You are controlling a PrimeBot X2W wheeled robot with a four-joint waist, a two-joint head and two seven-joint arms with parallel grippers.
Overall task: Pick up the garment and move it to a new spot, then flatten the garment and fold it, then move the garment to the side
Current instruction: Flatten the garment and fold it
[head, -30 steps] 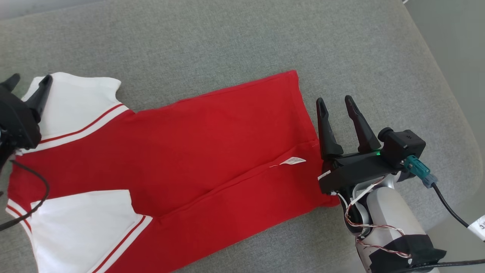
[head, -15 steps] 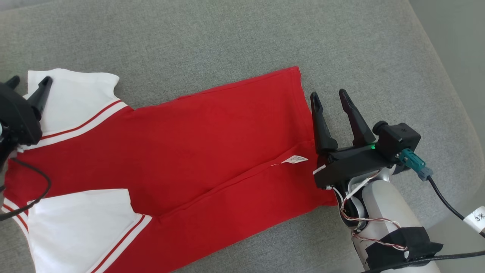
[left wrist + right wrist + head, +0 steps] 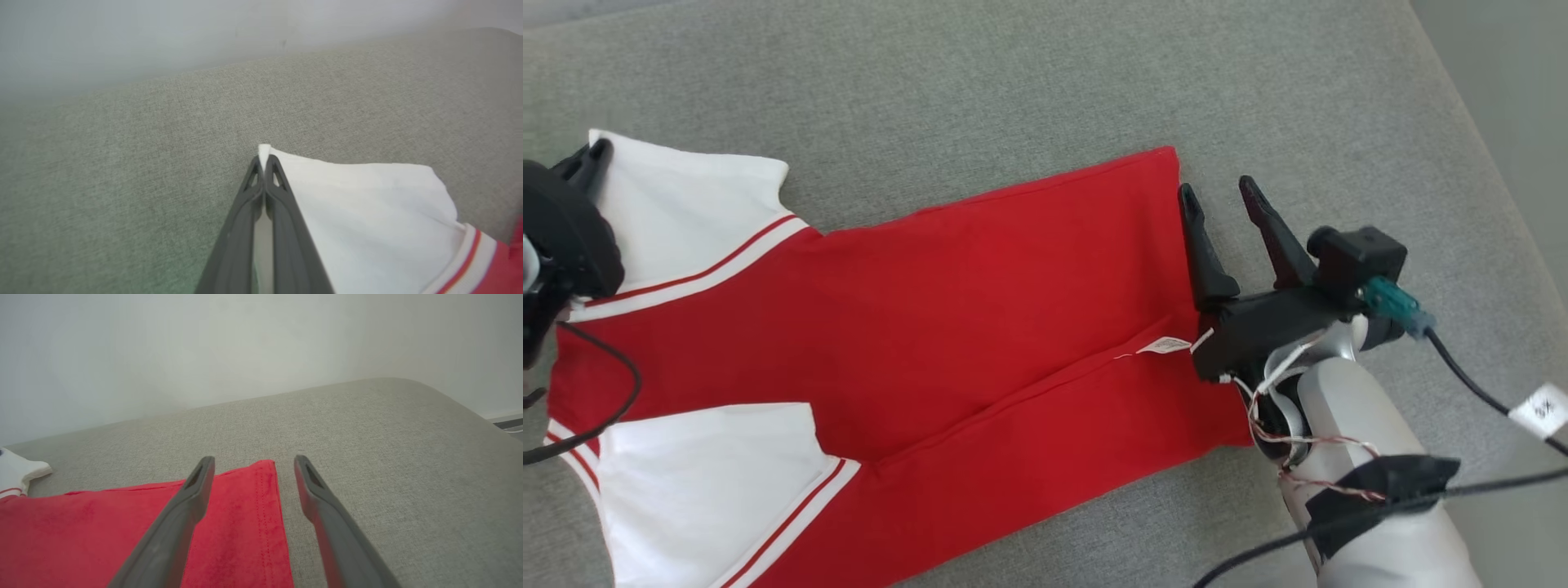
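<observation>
The red body of the garment [image 3: 1013, 274] lies flat on the cushion. So my right gripper needs to take hold of its free hem edge [image 3: 1177, 175] next.
The garment [image 3: 980, 294] is a red shirt with white, red-striped sleeves, spread flat on a grey cushion. My left gripper [image 3: 588, 155] is at the far left, on the outer corner of the upper white sleeve [image 3: 686, 204]. The left wrist view has this gripper [image 3: 264, 163] shut, with the tip of the white sleeve [image 3: 367, 212] pinched between its fingers. My right gripper [image 3: 1217, 189] stands open at the shirt's right end. In the right wrist view the right gripper [image 3: 253, 461] straddles the hem edge of the red cloth [image 3: 81, 531], left finger over the cloth and right finger over bare cushion.
The grey cushion [image 3: 1013, 90] stretches far behind the shirt and rounds off at its right edge [image 3: 1511, 212], with floor beyond. A white label [image 3: 1164, 345] sticks out of the fold near the hem. Black cables trail from both wrists. A pale wall [image 3: 245, 347] stands behind.
My left gripper has gone from open to shut on the white sleeve's corner. My right gripper has crept up and left, closer to the hem. The camera has shifted a little.
</observation>
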